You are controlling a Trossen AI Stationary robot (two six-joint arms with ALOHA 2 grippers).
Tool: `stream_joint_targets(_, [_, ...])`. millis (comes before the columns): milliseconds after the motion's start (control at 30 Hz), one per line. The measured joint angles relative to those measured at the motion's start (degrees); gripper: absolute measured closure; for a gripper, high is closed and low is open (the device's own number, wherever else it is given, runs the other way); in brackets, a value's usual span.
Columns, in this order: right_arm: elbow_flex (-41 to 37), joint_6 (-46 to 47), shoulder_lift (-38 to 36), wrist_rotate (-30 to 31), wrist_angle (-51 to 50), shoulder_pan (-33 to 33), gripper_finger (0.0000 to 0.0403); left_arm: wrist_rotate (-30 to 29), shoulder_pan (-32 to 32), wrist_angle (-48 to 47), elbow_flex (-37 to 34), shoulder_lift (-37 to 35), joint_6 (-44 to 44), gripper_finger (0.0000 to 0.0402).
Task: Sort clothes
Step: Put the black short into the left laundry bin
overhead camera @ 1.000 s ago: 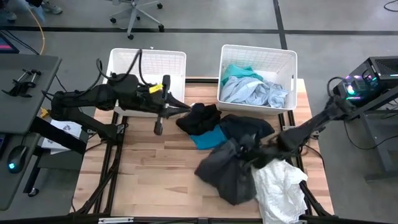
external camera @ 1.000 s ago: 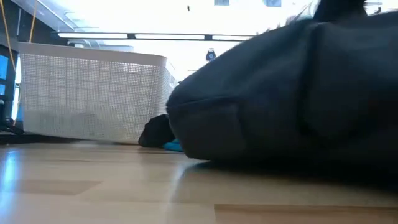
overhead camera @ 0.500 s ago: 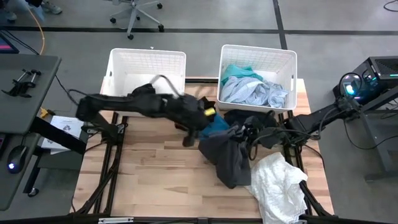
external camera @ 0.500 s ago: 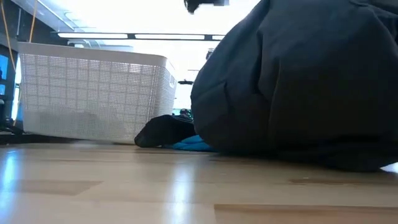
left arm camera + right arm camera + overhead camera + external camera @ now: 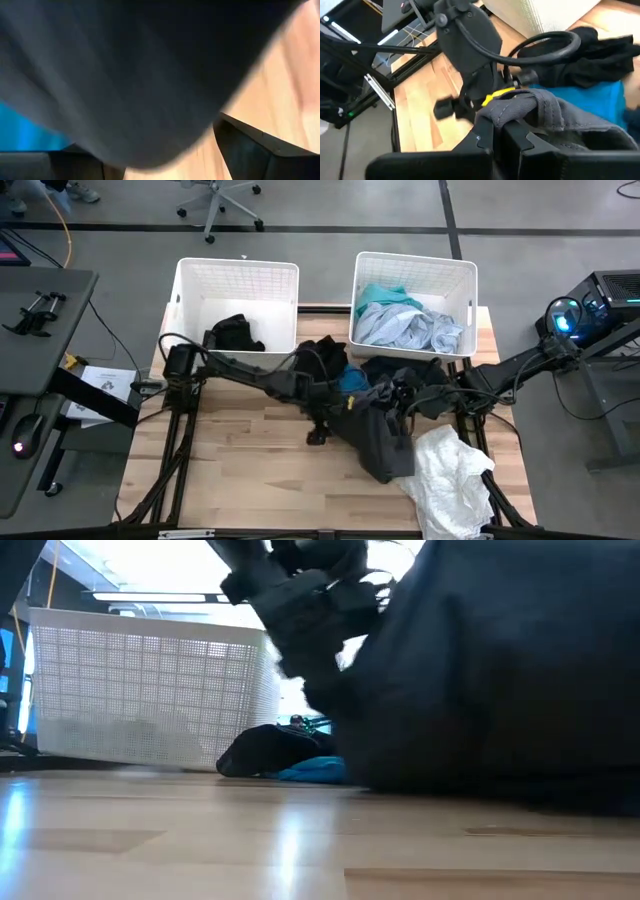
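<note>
The dark grey garment hangs slack (image 5: pixel 378 442) from my right gripper. So my left gripper pinches the garment by its hanging edge (image 5: pixel 335 426) next.
The clothes lie heaped at the table's right: a black one (image 5: pixel 325 355), a bright blue one (image 5: pixel 352 383), a navy one (image 5: pixel 400 370) and a white one (image 5: pixel 445 480). My right gripper (image 5: pixel 398 402) is shut on a dark grey garment (image 5: pixel 372 438), which fills the right of the low view (image 5: pixel 500 670). My left gripper (image 5: pixel 150 145) is open at that garment's left side (image 5: pixel 318 430), with its hanging edge between the two fingers. Another black garment (image 5: pixel 235 332) lies in the left basket (image 5: pixel 190 280). My right gripper pinches a bunched fold of the dark grey garment (image 5: pixel 535 106) between its two shut fingers, coming from the table's right. The garment hangs slack below the hold, and its lower end (image 5: pixel 385 465) lies on the table. Whether my left gripper touches the cloth, I cannot tell.
The right basket (image 5: pixel 460 275) at the far edge holds teal (image 5: pixel 385 295) and pale grey-blue (image 5: pixel 410 328) clothes. Bare wood (image 5: pixel 250 460) lies at the near left. A desk with a mouse (image 5: pixel 20 445) stands left of the table.
My left arm has swung from the left basket toward the table's right and near edge, down to the dark grey garment. My right gripper has gone up and toward the far edge, drawing that garment from a spread heap into a narrower hanging bundle.
</note>
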Motion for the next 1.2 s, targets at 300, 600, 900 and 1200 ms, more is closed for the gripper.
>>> stream_joint_targets(300, [-0.04,-5.77,-0.04,-1.81,-0.70,-0.03,0.0403,-1.88,-4.58,36.27,-2.36,7.44,-5.26,0.0144])
stream_joint_targets(600, [-0.04,-7.06,-0.04,-2.01,-3.53,-0.03,0.0403,-5.40,-6.96,40.54,-2.34,9.77,-21.87,0.0261])
stream_joint_targets(900, [0.59,-2.90,-0.26,-4.94,-13.18,-0.10,0.0312,-8.11,-5.47,31.47,-2.34,-2.48,-22.16,0.0388])
stream_joint_targets(1200, [6.88,-2.70,-3.48,-8.70,-15.21,-0.53,0.0237,-20.54,-4.25,19.32,3.03,-22.07,-10.20,0.0399])
